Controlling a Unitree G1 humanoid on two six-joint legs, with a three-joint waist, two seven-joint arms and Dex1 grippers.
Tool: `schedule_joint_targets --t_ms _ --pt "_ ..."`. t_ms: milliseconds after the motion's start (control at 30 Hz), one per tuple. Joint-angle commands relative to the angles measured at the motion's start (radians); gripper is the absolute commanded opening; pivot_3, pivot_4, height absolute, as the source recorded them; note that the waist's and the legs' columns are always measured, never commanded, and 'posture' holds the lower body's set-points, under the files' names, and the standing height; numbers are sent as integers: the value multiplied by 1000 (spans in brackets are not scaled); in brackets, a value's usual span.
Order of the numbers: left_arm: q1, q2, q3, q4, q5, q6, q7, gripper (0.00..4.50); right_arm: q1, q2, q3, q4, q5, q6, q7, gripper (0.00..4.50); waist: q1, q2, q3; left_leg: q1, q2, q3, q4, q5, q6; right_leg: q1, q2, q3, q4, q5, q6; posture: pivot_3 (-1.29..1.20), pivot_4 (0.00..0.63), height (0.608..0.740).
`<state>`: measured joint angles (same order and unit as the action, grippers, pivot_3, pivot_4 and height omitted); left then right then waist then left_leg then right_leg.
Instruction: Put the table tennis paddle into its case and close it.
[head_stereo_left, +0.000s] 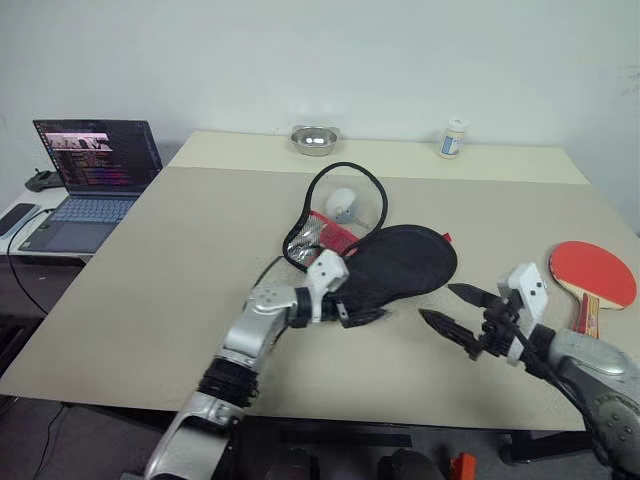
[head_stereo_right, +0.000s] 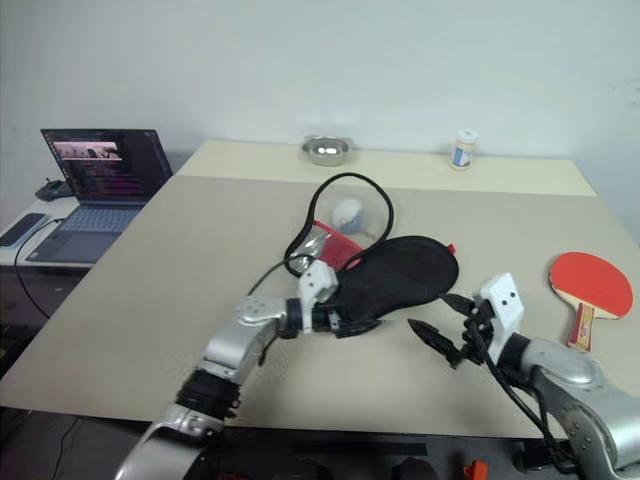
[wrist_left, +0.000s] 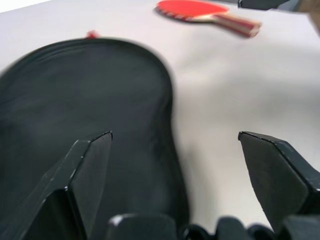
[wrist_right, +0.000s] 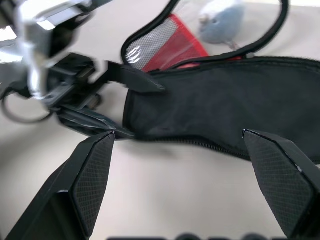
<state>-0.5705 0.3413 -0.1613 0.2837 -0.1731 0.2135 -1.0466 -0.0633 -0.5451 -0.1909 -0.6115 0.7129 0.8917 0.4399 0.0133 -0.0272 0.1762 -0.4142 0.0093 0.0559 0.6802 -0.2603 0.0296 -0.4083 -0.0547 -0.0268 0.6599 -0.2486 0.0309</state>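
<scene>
My right gripper will next take hold of the open case, and only after that should it take the table tennis paddle by its narrow handle (head_stereo_left: 588, 316). The red blade spreads wider than my fingers.
The case (head_stereo_left: 405, 258) lies black face up in the middle of the table, its red and mesh side (head_stereo_left: 330, 232) folded open behind it under a raised black trim loop. The table tennis paddle (head_stereo_left: 592, 272) rests red face up near the table's right edge, handle toward me. My left gripper (head_stereo_left: 362, 306) is open, one finger over the case and the other over bare table beside its near edge, gripping nothing. My right gripper (head_stereo_left: 452, 308) is open and empty, hovering over bare table between the case and the paddle and pointing toward the case (wrist_right: 225, 105).
A small white-grey oval object (head_stereo_left: 342, 204) lies inside the trim loop. A metal bowl (head_stereo_left: 314, 139) and a white bottle (head_stereo_left: 454, 138) stand at the table's far edge. An open laptop (head_stereo_left: 95, 170) sits on a side desk to the left.
</scene>
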Motion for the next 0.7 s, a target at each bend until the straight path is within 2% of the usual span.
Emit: schedule_joint_targets --t_ms 33,467,700 --pt "-49 57 46 10 -43 -21 -61 4464 -43 46 46 13 19 74 -77 4500 0 0 0 0 0 0 0 0 0 0 0 0 0 0 0 0 150 740" --pt "-50 162 29 18 -70 -49 -257 4464 -212 221 193 221 -85 192 -250 4500 -10 0 0 -1 -1 1 0 0 0 -1 0 0 0 0 0 0 150 740" --pt "-43 179 30 19 -71 -56 -266 4464 -279 308 241 325 -169 127 -272 4500 -16 0 0 -1 -1 1 0 0 0 -2 0 1 2 0 0 0 150 740"
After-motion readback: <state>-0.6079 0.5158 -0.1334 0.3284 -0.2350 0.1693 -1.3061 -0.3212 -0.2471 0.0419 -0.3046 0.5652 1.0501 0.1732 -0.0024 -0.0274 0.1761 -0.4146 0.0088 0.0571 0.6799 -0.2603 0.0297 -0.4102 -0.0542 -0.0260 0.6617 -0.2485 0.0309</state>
